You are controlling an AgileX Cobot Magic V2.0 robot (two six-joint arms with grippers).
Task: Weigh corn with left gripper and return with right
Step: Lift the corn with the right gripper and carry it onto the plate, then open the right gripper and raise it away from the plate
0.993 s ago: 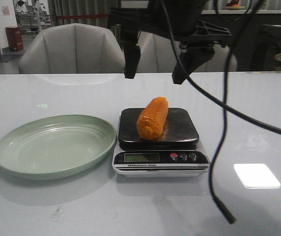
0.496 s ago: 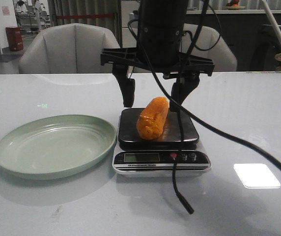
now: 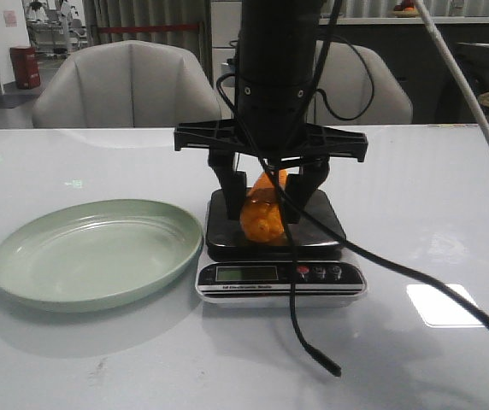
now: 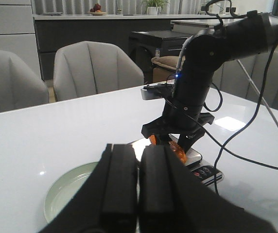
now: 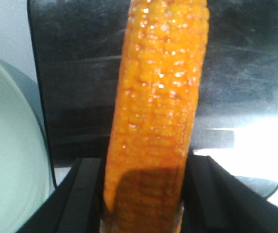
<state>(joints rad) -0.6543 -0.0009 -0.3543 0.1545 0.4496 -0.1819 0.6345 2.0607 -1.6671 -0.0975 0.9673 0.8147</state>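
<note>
My right gripper should keep holding the corn and carry it about 15 cm across, over the green plate, before opening. The corn (image 3: pixel 262 218) is over the scale, short of the green plate's rim (image 3: pixel 189 226).
The orange-yellow corn (image 3: pixel 262 218) lies lengthwise on the black platform of a small kitchen scale (image 3: pixel 321 229). My right gripper (image 3: pixel 264 203) has come straight down over it, and its two black fingers (image 5: pixel 83 194) press against the cob's sides (image 5: pixel 156 111) near one end; the cob still rests on the platform. From the left wrist view the corn (image 4: pixel 179 153) shows as an orange patch under the right arm. My left gripper (image 4: pixel 139 194) hangs away from the scale, out of the fixed camera's view, with its fingers together and nothing between them.
The empty green plate (image 3: pixel 91 252) sits just left of the scale, whose display and buttons (image 3: pixel 317 272) face the front edge. A loose black cable (image 3: pixel 300 329) dangles from the right arm in front of the scale. Grey chairs (image 3: pixel 125 85) stand behind the table.
The right gripper came down from above the scale to the corn, and its wide-open fingers closed in onto the cob's sides. The corn has not moved.
</note>
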